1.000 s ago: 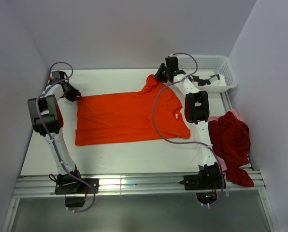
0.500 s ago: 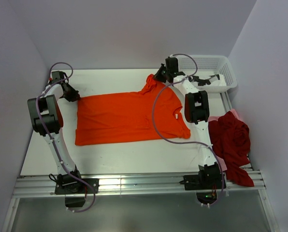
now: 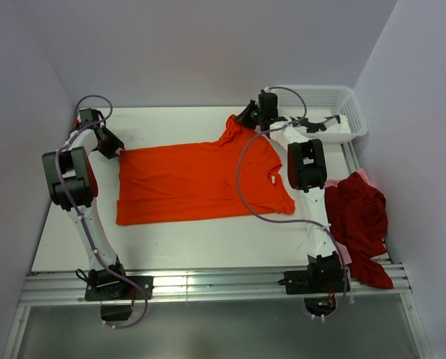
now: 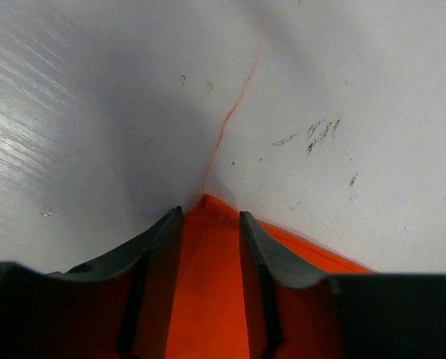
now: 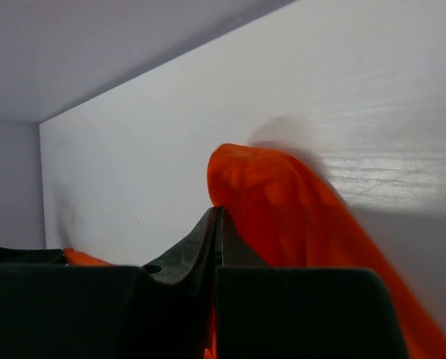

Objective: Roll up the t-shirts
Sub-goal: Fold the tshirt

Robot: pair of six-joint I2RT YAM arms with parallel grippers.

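Observation:
My left gripper closes on the orange hem next, since the hem's corner lies between the open fingers.
The bright orange t-shirt [image 3: 200, 183] lies spread flat on the white table [image 3: 170, 243]. My left gripper [image 3: 115, 149] is at its far left corner. In the left wrist view the jaws [image 4: 209, 213] stand a little apart over that corner, with orange fabric [image 4: 204, 299] between them. My right gripper [image 3: 244, 120] is at the far sleeve. In the right wrist view it [image 5: 218, 209] is shut on a raised bunch of orange fabric [image 5: 283, 202]. The dark red t-shirt [image 3: 359, 217] lies heaped at the table's right edge, over a bit of the pale pink one [image 3: 365, 176].
A white lattice basket [image 3: 331, 97] stands at the back right corner, close behind the right arm. Purple walls close in the back and both sides. A metal rail [image 3: 208, 284] runs along the near edge between the arm bases.
Both arms have shifted only slightly. The right wrist has edged to the right at the sleeve. The orange t-shirt lies as before.

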